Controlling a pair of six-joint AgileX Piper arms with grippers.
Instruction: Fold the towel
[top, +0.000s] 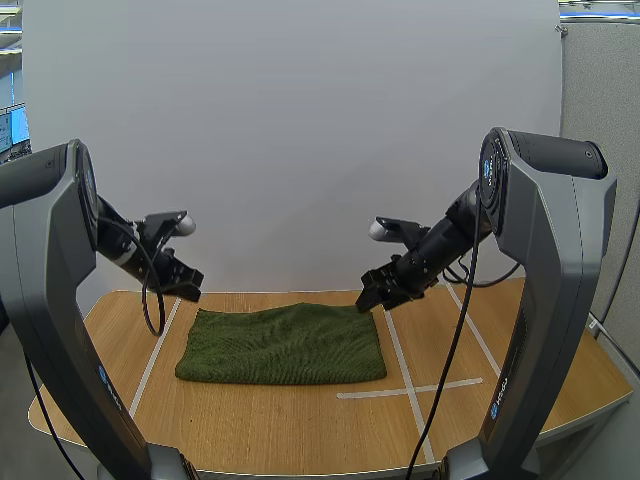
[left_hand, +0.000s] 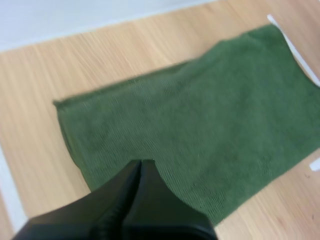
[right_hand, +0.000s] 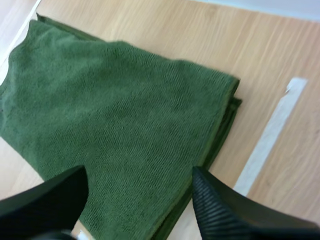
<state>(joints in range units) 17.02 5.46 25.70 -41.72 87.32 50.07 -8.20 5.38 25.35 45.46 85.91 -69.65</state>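
The towel's middle (top: 285, 343) is flat, so my right gripper should next grab the towel by its layered side edge (top: 380, 345), where the layers are open. That will let me fold the towel.
A green towel (top: 283, 344) lies flat on the wooden table (top: 250, 420), folded over so that layered edges show at its right side (right_hand: 227, 117). My left gripper (top: 187, 283) hangs above the table just off the towel's far left corner, its fingers (left_hand: 142, 175) lying together as one dark wedge over the towel (left_hand: 200, 125). My right gripper (top: 372, 298) hovers over the towel's far right corner, its fingers (right_hand: 220, 205) standing partly open with nothing between them.
White tape lines (top: 405, 375) mark the table to the right of the towel, and another strip (top: 155, 350) runs along its left. Bare wood surrounds the towel up to the table's front edge (top: 300, 470).
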